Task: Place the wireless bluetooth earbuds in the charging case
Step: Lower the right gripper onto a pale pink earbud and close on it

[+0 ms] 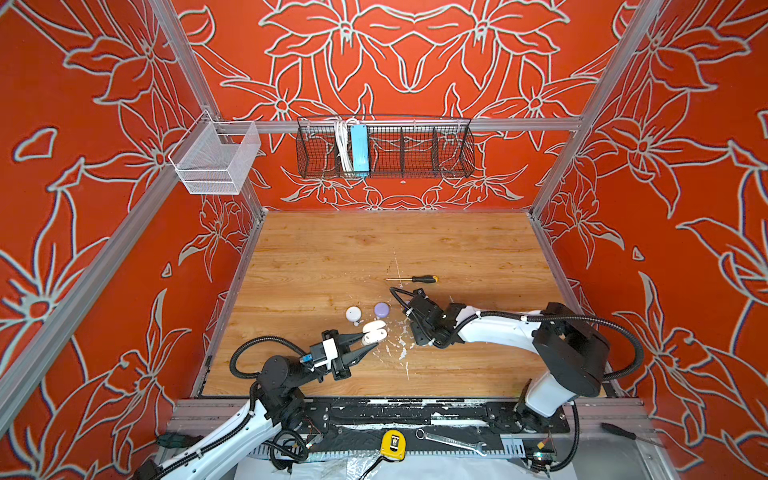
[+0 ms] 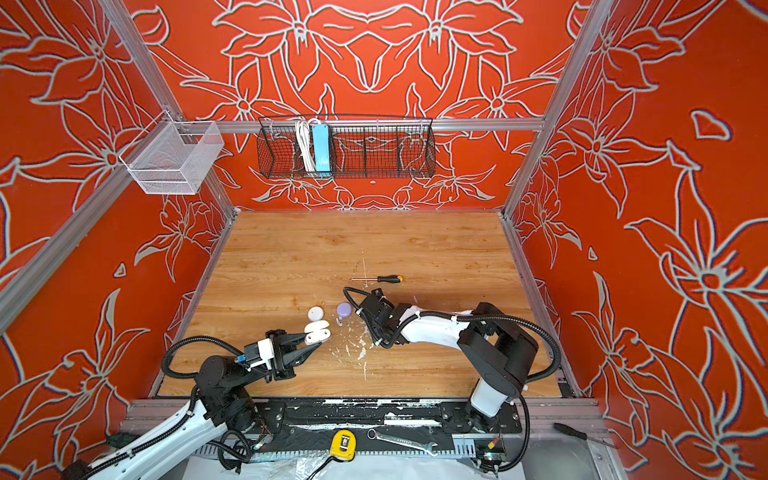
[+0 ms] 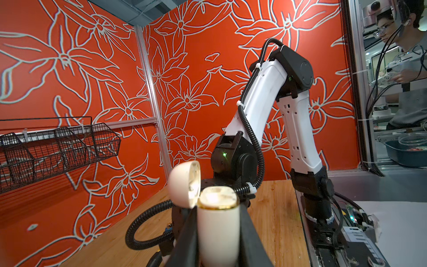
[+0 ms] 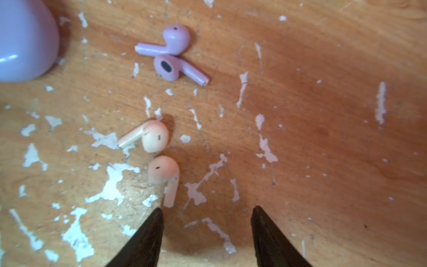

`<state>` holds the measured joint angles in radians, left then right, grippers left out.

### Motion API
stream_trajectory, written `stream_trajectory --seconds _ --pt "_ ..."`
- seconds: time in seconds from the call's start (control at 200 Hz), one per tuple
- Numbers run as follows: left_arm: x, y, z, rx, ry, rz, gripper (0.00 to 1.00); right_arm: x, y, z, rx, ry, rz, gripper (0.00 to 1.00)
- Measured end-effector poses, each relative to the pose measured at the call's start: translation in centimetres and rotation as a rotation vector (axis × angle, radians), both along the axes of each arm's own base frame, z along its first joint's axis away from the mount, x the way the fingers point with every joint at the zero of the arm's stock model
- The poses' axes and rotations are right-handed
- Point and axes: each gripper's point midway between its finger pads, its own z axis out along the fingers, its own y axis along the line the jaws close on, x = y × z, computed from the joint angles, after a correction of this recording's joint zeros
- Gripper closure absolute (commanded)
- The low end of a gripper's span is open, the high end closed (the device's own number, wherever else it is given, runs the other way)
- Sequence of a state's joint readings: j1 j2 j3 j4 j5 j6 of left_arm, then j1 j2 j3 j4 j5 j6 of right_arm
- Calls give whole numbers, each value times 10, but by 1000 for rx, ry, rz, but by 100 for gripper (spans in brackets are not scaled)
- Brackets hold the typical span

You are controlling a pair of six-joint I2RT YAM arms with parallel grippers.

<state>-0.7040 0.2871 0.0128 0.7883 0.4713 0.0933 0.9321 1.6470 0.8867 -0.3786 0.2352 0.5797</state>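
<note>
I will next grab the nearer white earbud by its round head with my right gripper. The earbud's stem then stays free to go into the charging case [image 1: 374, 331].
My left gripper [image 1: 371, 340] is shut on the body of a white charging case [image 1: 374, 331], held above the table with its lid [image 3: 183, 185] hinged open; the black fingers [image 3: 251, 240] flank the case [image 3: 218, 231]. My right gripper [image 4: 207, 209] points down at the table, open and empty. Two white earbuds [image 4: 154, 136] [image 4: 164, 171] lie on the wood just beyond its tips, the nearer one's stem close to one fingertip. Two lilac earbuds [image 4: 175, 39] [image 4: 169, 68] lie farther on, touching. In both top views the right wrist [image 1: 428, 322] hides the white earbuds.
A closed lilac case [image 1: 381, 309] and a round white case [image 1: 353, 313] sit left of the right wrist. A screwdriver [image 1: 419, 279] lies behind them. White paint flecks [image 4: 111, 185] mark the wood. A black wire basket [image 1: 384, 149] and a white mesh basket [image 1: 216, 160] hang on the frame.
</note>
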Motion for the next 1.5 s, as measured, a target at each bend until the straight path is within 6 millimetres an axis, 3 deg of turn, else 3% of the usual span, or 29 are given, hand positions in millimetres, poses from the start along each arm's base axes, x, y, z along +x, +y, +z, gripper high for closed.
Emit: stream_trajectory --seconds 0.17,0.37,0.53,0.881,1.306,1.501 --pt "-2 0 1 -4 -6 -4 100 -1 9 4 31 21 18 33" --pt "-2 0 0 0 -6 -3 100 11 26 12 65 15 28 43" --pt "-3 -1 0 5 -9 -6 100 12 24 -2 40 48 21 46" --pt "-3 -1 -2 12 -9 -6 100 17 28 -3 52 53 20 64" --pt "-3 -2 -4 19 -7 -10 100 20 33 -3 56 52 20 65" --pt "-3 -3 -5 23 -3 -10 100 23 36 -3 62 49 22 72"
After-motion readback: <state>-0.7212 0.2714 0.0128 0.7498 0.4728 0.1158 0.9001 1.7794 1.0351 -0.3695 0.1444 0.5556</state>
